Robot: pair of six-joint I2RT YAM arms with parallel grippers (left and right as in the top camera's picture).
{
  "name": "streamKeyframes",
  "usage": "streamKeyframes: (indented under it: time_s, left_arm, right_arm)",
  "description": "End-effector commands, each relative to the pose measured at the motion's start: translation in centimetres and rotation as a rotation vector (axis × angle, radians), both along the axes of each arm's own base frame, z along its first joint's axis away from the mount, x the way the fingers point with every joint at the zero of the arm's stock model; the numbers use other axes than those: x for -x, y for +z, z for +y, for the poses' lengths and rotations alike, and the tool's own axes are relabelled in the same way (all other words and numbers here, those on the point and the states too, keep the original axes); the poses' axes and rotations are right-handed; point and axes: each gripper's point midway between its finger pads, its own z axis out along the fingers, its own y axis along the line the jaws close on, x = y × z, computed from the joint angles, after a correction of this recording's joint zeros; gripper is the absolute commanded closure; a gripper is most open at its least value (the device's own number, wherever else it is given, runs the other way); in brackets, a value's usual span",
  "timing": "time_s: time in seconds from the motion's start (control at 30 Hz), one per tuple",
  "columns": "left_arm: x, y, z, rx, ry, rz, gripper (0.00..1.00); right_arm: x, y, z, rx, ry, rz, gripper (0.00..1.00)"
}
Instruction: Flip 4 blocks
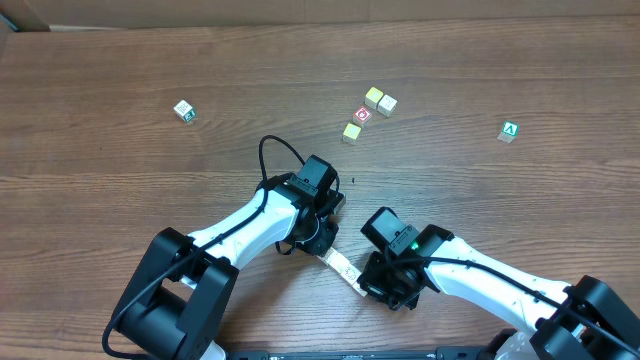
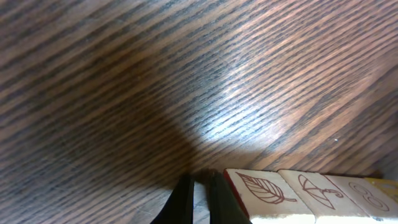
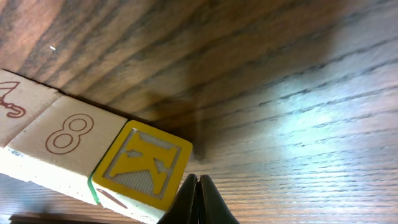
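My left gripper would leave the row lying if I lifted it now, because its shut fingers are beside the leaf block [image 1: 328,257].
Four blocks lie in a touching row [image 1: 343,266] between my two grippers. In the left wrist view the row starts with a cream leaf block [image 2: 261,190], then an umbrella block [image 2: 314,190], a third cream block [image 2: 360,193] and a yellow edge [image 2: 388,185]. The right wrist view has the yellow K block [image 3: 146,163] at the row's end, beside the 8 block [image 3: 68,140]. My left gripper [image 2: 200,182] is shut on nothing, its finger against the leaf block's side. Shut and empty too, my right gripper [image 3: 198,180] rests at the K block's corner.
Other cubes lie farther back: one at the left [image 1: 183,110], two pale ones [image 1: 380,101], a red-faced one [image 1: 363,115], a yellowish one [image 1: 351,131] and a green A cube [image 1: 510,131] at the right. Both arms cross the near table.
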Motion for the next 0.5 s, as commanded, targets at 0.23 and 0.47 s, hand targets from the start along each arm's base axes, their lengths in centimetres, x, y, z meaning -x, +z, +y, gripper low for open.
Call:
streamKeyframes:
  time_s: [0.23,0.47]
  left_arm:
    - [0.42,-0.26,-0.56,0.020,-0.126,-0.018,0.96]
    - [-0.15,-0.30,-0.50,0.011,-0.133,-0.046,0.96]
  right_arm:
    - [0.47,0.01,0.86,-0.006,-0.043,0.014,0.96]
    - [0.64,0.05,1.35,-0.012,-0.051,0.013,0.96]
